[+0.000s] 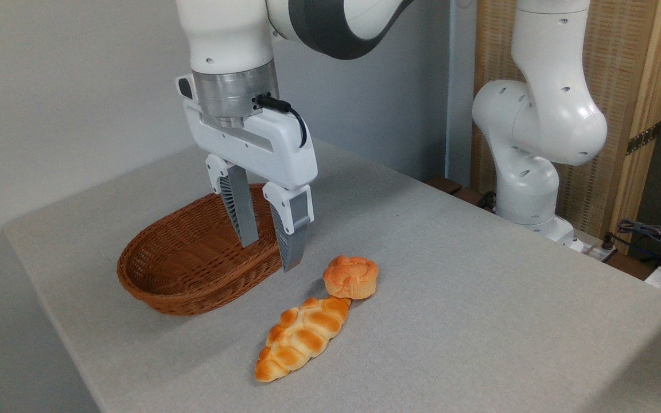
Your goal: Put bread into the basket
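I will grab the bread across its middle (pixel 302 338) with my gripper next, and then put it into the basket. The bread is long and gets narrower toward its pointed ends.
The braided, leaf-shaped bread (pixel 300 336) lies on the grey table near its front edge, one pointed end touching a small round bun. The oval wicker basket (pixel 152 281) sits to its left and holds nothing that I can see. My gripper (pixel 268 256) hangs open over the basket's right end, its fingers pointing down with nothing between them. The bread lies below and to the right of the fingertips, apart from them.
A round flower-shaped orange bun (pixel 351 276) sits just right of the basket, against the bread's far tip. The arm's white base (pixel 528 189) stands at the table's back right. Cables (pixel 652 235) lie off the right edge. A wall closes the left side.
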### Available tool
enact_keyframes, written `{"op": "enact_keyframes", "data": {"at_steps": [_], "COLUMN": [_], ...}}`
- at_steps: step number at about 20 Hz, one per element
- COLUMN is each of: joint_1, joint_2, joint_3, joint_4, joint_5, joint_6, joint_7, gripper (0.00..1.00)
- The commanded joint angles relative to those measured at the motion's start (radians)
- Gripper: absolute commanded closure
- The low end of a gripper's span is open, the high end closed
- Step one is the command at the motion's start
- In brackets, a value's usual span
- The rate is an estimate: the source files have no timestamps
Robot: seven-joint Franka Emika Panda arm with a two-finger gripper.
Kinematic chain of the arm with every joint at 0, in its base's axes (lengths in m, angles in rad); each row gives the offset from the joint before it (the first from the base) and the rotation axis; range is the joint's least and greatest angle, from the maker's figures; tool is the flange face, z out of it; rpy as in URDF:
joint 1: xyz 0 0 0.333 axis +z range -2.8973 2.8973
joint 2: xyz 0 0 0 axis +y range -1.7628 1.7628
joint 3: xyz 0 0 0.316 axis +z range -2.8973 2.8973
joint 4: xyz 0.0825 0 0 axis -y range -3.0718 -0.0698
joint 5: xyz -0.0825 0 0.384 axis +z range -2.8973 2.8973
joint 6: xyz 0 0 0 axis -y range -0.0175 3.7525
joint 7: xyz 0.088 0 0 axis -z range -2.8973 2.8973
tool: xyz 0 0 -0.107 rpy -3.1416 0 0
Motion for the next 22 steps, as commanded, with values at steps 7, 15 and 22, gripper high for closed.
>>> {"op": "enact_keyframes", "data": {"at_steps": [7, 15, 22], "joint_1": [-0.005, -0.004, -0.005], "joint_2": [-0.012, 0.000, 0.062], "joint_3": [0.061, 0.079, 0.079], "joint_4": [-0.009, -0.126, -0.175], "joint_5": [0.014, 0.013, 0.013], "joint_6": [0.002, 0.163, 0.243], "joint_7": [0.032, 0.059, 0.060], "gripper": [0.00, 0.00, 0.00]}}
